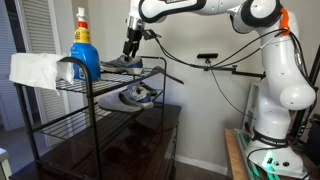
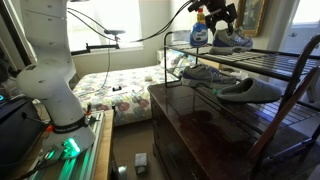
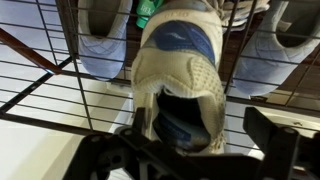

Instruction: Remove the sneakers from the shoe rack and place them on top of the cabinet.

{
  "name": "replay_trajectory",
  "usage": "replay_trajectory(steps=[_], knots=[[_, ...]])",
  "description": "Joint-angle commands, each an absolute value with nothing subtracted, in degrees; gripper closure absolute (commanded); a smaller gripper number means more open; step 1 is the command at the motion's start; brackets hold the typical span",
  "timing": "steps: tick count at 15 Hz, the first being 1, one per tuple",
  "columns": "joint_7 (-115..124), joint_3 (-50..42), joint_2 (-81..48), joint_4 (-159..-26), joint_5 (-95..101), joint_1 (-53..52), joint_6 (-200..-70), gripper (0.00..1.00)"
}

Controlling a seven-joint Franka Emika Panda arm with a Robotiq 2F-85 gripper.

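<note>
The rim of the sneaker's heel opening [image 3: 180, 75] is below my fingers, so my gripper should go lower first and only then close on the sneaker.
One grey-blue sneaker [image 1: 122, 63] lies on the top shelf of the black shoe rack [image 1: 60, 118]; it also shows in an exterior view [image 2: 232, 42]. My gripper [image 1: 130, 46] hangs right over its heel. In the wrist view the gripper [image 3: 200, 128] is open, its fingers on either side of the sneaker's heel opening [image 3: 180, 75]. Two more shoes [image 2: 205, 72] [image 2: 250, 90] lie on the shelf below; both of them show in both exterior views [image 1: 137, 95]. Both show through the grid in the wrist view [image 3: 100, 40] [image 3: 285, 45]. The dark-brown cabinet [image 2: 200, 130] stands under the rack [image 2: 290, 70].
A blue spray bottle [image 1: 83, 50] and a white cloth [image 1: 35, 68] sit on the top shelf next to the sneaker. The bottle also shows in an exterior view [image 2: 199, 35]. A bed [image 2: 110, 90] stands behind. The robot's base [image 2: 55, 110] is beside the cabinet.
</note>
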State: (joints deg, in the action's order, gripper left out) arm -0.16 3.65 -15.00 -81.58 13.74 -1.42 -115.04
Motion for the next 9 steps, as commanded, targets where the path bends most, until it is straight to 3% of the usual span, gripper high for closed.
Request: replay_trajectory(steps=[1, 2, 4, 6, 9], knots=[[-2.4, 3.0, -18.7, -76.3, 12.9, -2.7, -110.4, 0.06], [-2.5, 3.0, -19.3, -75.8, 13.0, -2.9, -109.7, 0.11], [-2.7, 3.1, -20.0, -74.8, 13.1, -3.4, -108.6, 0.35], [-2.9, 3.0, -20.7, -73.8, 13.2, -3.8, -107.8, 0.42], [-2.9, 2.9, -21.3, -72.7, 13.3, -4.1, -106.8, 0.64]])
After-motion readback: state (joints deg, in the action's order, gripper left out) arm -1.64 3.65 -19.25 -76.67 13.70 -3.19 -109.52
